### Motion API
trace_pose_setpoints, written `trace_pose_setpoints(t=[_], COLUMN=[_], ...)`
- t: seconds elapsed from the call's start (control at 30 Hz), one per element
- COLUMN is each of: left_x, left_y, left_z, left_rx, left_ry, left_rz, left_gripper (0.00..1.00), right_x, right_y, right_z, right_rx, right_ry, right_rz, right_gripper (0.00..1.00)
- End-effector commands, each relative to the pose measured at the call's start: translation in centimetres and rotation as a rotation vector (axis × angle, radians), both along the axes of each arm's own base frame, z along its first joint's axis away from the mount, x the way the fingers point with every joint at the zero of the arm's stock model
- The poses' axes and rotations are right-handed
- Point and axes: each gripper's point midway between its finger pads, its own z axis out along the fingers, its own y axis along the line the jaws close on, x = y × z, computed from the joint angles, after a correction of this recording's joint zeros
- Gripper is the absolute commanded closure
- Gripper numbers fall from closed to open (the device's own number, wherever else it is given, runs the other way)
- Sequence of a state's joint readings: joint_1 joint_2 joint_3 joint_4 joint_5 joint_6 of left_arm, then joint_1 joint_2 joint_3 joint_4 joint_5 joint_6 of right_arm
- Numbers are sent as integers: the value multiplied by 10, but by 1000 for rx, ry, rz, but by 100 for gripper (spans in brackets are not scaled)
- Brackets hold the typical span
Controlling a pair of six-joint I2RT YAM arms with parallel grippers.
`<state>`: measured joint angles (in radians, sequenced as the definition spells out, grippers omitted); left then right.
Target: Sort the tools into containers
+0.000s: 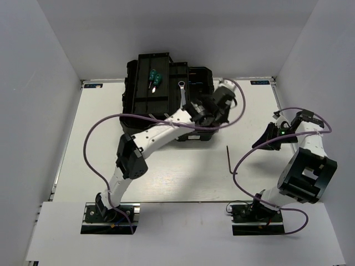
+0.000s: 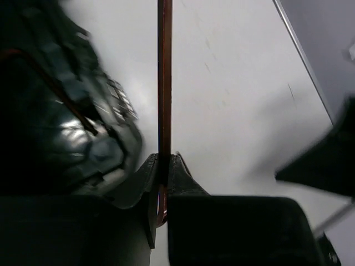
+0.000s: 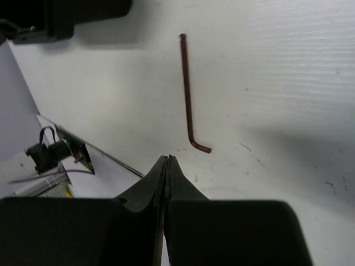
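The hex key's body [image 2: 165, 72] hangs over the table beside the toolbox section [image 2: 58, 136]. The hex key moves inside the toolbox section next, before my left gripper releases it.
My left gripper [image 2: 164, 158] is shut on a thin reddish-brown hex key [image 2: 164, 83], whose long shaft sticks straight out past the fingertips. In the top view this gripper [image 1: 222, 100] is at the right edge of the black toolbox [image 1: 166, 119]. Two green-handled screwdrivers [image 1: 154, 77] lie in a compartment at the back of the toolbox, and a silver wrench [image 1: 181, 91] lies in another to their right. A second hex key [image 3: 187, 94] lies on the table [image 1: 229, 160]. My right gripper [image 3: 167, 158] is shut and empty, just short of its bent end.
White walls enclose the table on three sides. The right arm's dark wrist [image 1: 269, 136] hangs over the table right of the toolbox. Purple cables loop from both arms. In the left wrist view the toolbox [image 2: 66, 127] is a dark blur at left.
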<state>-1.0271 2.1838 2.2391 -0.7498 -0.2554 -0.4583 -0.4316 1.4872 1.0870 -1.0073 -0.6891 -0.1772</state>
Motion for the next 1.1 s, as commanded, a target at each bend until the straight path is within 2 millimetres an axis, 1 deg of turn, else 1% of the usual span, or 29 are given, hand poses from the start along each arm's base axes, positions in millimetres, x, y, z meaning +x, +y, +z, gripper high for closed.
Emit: trace_pose_setpoints(t=[0.0, 0.03, 0.07, 0.17, 0.2, 0.23, 0.27, 0.3, 0.33, 0.37, 0.4, 0.43, 0.5, 0.53, 0.57, 0.6, 0.63, 0.67, 0.7, 0.77, 0.8, 0.83, 0.87, 0.9, 0.93, 0.97, 1.0, 1.03, 1.07], left_x=[46, 55, 70, 90, 97, 104, 106, 111, 115, 114, 119, 118, 118, 122, 123, 122, 122, 120, 118, 109, 101, 92, 85, 77, 69, 53, 43, 37, 22], left_y=[41, 46, 57, 65, 64, 69, 68, 71, 76, 73, 78, 77, 74, 78, 77, 76, 77, 77, 80, 82, 83, 93, 101, 110, 113, 135, 145, 158, 178], left_z=[54, 42, 42, 33, 19, 11, 10, 3, -6, -13, -13, -14, -13, -13, -2, -2, 10, 16, 35, 55, 57, 85, 95, 82, 94, 133, 116, 122, 132], left_rx=[-65, -31, -23, -2, 17, 34, 34, 44, 64, 64, 64, 61, 49, 56, 42, 45, 26, 26, 11, 3, 13, -14, -21, 2, -24, -86, -64, -68, -85], left_ry=[-122, -120, -124, -128, -117, -107, -107, -94, -81, -66, -65, -61, -60, -63, -84, -83, -96, -106, -139, -170, -171, -200, -206, -180, -204, -253, -225, -243, -250], left_rz=[187, 206, 243, 277, 286, 298, 298, 304, 312, 308, 319, 312, 302, 306, 301, 288, 289, 271, 259, 236, 220, 218, 218, 220, 222, 236, 240, 264, 280], left_gripper=[100, 100, 100, 100, 100, 91, 85, 78, 60, 54, 50, 43, 38, 37, 34, 34, 34, 34, 34, 34, 35, 37, 38, 38, 38, 38, 38, 38, 37], right_x=[-18, -21, -24, -28, -28, -28, -28, -27, -25, -21, -20, -18, -15, -12, -11, -10, -8, -9, -8, -7, -7, -6, -6, -6, -7, -6, -8, -7, -8], right_y=[22, 22, 25, 27, 27, 31, 31, 37, 36, 37, 36, 44, 49, 51, 56, 57, 58, 65, 68, 74, 76, 79, 79, 77, 81, 77, 78, 77, 74], right_z=[17, 13, 13, 3, -1, -5, -7, -10, -14, -17, -21, -25, -36, -39, -44, -49, -56, -61, -64, -73, -76, -83, -86, -90, -94, -98, -103, -106, -109], right_rx=[74, 56, 29, -31, -71, -86, -100, -122, -153, -168, -195, -214, -248, -279, -291, -300, -330, -339, -349, -392, -404, -450, -466, -491, -507, -553, -572, -589, -635], right_ry=[-112, -125, -153, -173, -177, -185, -183, -185, -194, -200, -188, -186, -154, -137, -134, -115, -90, -80, -76, -60, -52, -43, -35, -21, -16, 3, 16, 15, 31], right_rz=[145, 177, 214, 264, 281, 296, 297, 311, 314, 306, 305, 335, 348, 342, 361, 359, 355, 382, 389, 408, 405, 415, 416, 403, 417, 397, 404, 406, 378], right_gripper=[100, 100, 100, 100, 100, 92, 87, 82, 73, 69, 67, 64, 62, 62, 62, 62, 62, 62, 62, 62, 62, 62, 62, 62, 62, 62, 62, 62, 62])
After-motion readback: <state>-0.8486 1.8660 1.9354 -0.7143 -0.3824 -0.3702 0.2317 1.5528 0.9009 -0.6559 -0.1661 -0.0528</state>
